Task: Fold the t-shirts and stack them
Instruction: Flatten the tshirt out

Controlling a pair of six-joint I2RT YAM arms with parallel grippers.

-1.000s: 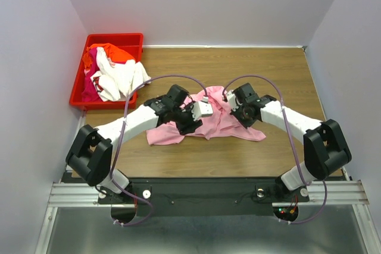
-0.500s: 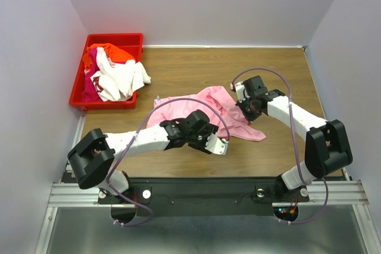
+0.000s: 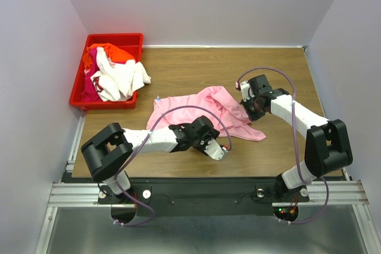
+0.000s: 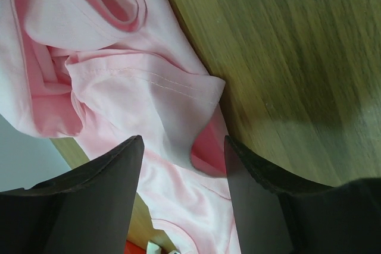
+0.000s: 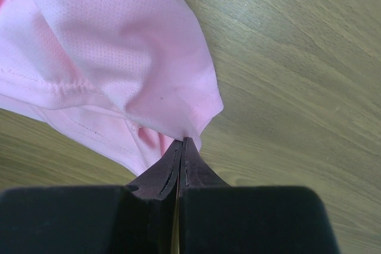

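The pink t-shirt needs to be stretched open for folding, so my left gripper should next grip the hemmed fold (image 4: 143, 87) at the t-shirt's near edge (image 4: 188, 147).
A light pink t-shirt (image 3: 193, 108) lies crumpled in the middle of the wooden table. My right gripper (image 3: 246, 101) is at the shirt's right edge, shut on a fold of the pink cloth (image 5: 119, 46), with the jaws (image 5: 183, 142) pinched together on it. My left gripper (image 3: 220, 149) sits low at the shirt's near edge, and its jaws stand open (image 4: 181, 147). Between its dark fingers (image 4: 101, 194) a hemmed pink fold (image 4: 143, 87) shows, lying loose and ungripped. More t-shirts, white (image 3: 119, 78), orange-red (image 3: 116, 53) and magenta (image 3: 90, 90), are piled in the bin.
The red plastic bin (image 3: 77, 90) stands at the back left corner, with white cloth spilling over its right rim. Grey walls close in the table on the left, back and right. Bare wood (image 3: 280, 66) shows at the back right.
My left arm has swung from over the shirt's middle to its near edge. The right gripper has drawn slightly right, still holding cloth.
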